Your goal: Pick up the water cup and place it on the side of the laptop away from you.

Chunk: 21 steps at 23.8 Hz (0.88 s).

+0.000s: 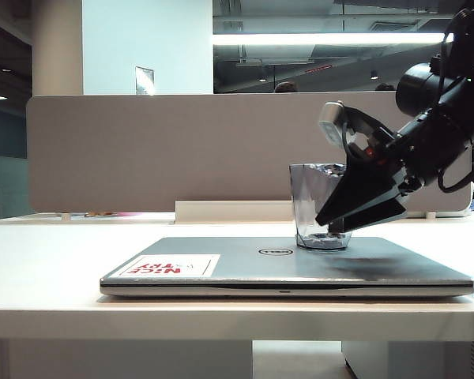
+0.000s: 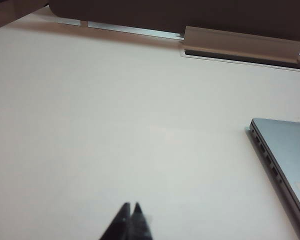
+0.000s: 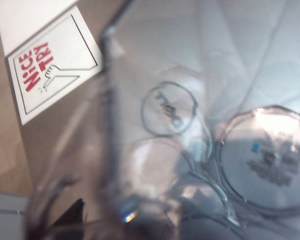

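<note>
I should grab the water cup by its handle side (image 3: 212,182) with my right gripper next. Then I can put the cup down beyond the laptop.
The water cup (image 1: 320,205), clear and faceted, stands upright on the laptop (image 1: 221,264) lid, close to its far edge and right of the round logo. My right gripper (image 1: 336,229) reaches down from the right to the cup's base. In the right wrist view the cup (image 3: 190,125) fills most of the frame and the right gripper (image 3: 135,222) is part open, with just one dark fingertip showing at the lower left. My left gripper (image 2: 131,206) is shut and empty over bare table, left of the laptop (image 2: 285,145) corner.
A white sticker with red letters (image 1: 170,266) lies on the lid's near left. A grey divider panel (image 1: 182,150) closes the back of the white table (image 1: 47,260). A white cable flap (image 1: 229,211) stands behind the laptop.
</note>
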Motion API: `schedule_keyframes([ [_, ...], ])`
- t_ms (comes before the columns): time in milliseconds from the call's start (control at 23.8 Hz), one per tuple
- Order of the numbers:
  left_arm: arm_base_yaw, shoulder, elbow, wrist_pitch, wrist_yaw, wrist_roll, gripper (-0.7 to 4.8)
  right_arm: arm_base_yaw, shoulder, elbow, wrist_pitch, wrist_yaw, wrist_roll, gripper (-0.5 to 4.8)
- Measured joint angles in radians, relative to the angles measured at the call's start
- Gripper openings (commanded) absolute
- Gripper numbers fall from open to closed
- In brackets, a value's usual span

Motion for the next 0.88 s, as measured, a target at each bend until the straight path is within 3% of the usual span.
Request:
schedule_keyframes([
  [168, 0.000, 0.000, 0.000, 0.000, 0.000, 0.000, -0.06, 0.000, -0.006, 0.023, -0.073, 0.072, 0.000, 2.44],
  [714, 0.000, 0.000, 0.000, 0.000, 0.000, 0.000, -0.06, -0.001, -0.006, 0.101, -0.154, 0.082, 0.003, 2.43],
  [883, 0.000, 0.000, 0.000, -0.001, 0.000, 0.000, -0.06, -0.001, -0.006, 0.124, -0.166, 0.146, 0.003, 2.43],
])
